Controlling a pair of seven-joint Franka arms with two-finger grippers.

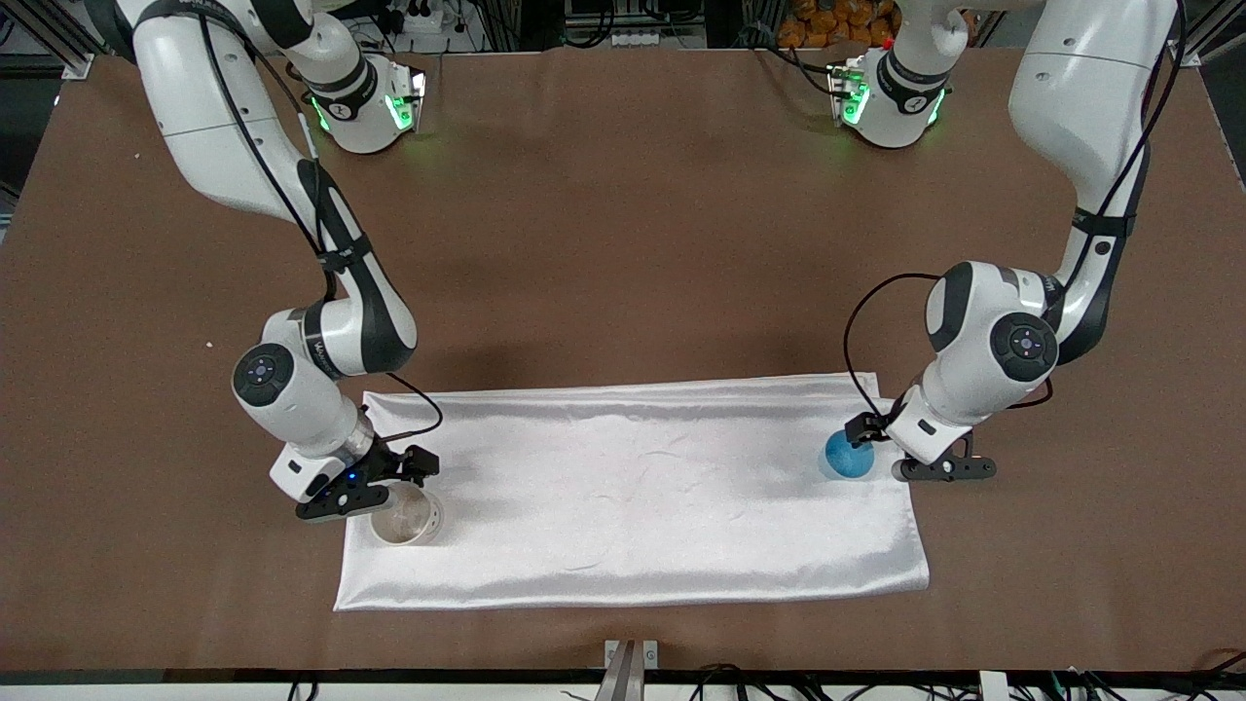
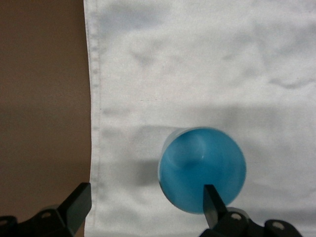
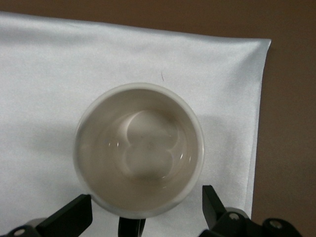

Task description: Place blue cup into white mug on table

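Observation:
The robot's right gripper needs to go lower before it closes on the black handle (image 3: 132, 227) beside the mug's rim (image 3: 138, 214), because its fingertips are still above the handle.
The blue cup (image 1: 847, 455) (image 2: 202, 168) stands upright on the white cloth, at the left arm's end of it. My left gripper (image 1: 891, 450) (image 2: 146, 207) hangs open well above the cloth beside the cup. One finger (image 2: 212, 202) overlaps the cup's rim and the other finger (image 2: 79, 205) is over the cloth's edge. The white mug (image 1: 404, 516) (image 3: 139, 148) stands upright and empty at the right arm's end of the cloth. My right gripper (image 1: 375, 487) (image 3: 143, 210) is open above the mug's black handle (image 3: 132, 227), which shows between its fingers.
The shiny white cloth (image 1: 633, 487) lies lengthwise on the brown table (image 1: 623, 243), toward the front camera's side. Both arms' elbows hang over the table near the cloth's ends. A metal bracket (image 1: 631, 662) sits at the table's front edge.

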